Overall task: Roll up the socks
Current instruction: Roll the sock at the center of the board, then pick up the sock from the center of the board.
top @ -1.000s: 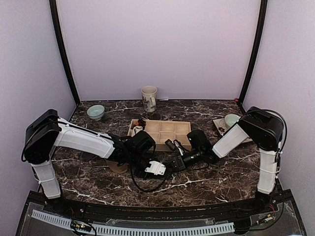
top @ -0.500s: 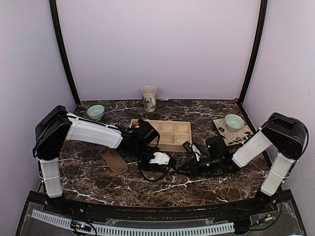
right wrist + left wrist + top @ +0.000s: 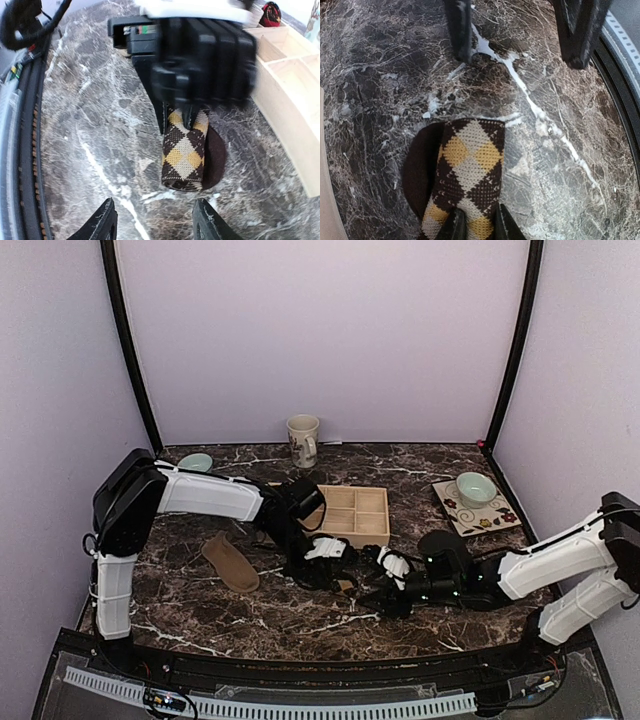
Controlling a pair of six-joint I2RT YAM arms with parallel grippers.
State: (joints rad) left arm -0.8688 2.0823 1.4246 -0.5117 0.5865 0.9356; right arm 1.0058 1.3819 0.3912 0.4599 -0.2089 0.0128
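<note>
Next, my right gripper grabs the argyle sock bundle by the bundle's end opposite my left gripper to set it folded into the tray.
The dark brown argyle sock (image 3: 465, 170) lies on the marble as a short folded bundle with cream and yellow diamonds, and it also shows in the right wrist view (image 3: 184, 155). My left gripper (image 3: 479, 220) is shut on its near end, both fingers pinching the fabric. My right gripper (image 3: 156, 220) stands open just short of the bundle's other end and touches nothing. In the top view the left gripper (image 3: 335, 565) and the right gripper (image 3: 385, 575) face each other at the table's middle. The plain tan sock (image 3: 230, 560) lies flat to the left, apart from both.
A wooden compartment tray (image 3: 355, 515) sits just behind the grippers, with a dark reddish bundle (image 3: 270, 14) at its far corner. At the back stand a mug (image 3: 302, 440) and a green bowl (image 3: 196, 462). Another bowl on a patterned plate (image 3: 475, 490) is at the right.
My right gripper has opened, let go of the argyle sock and drawn back rightward. My left arm has shifted while its gripper stayed nearly in place with the sock, leaving the tan sock fully uncovered.
</note>
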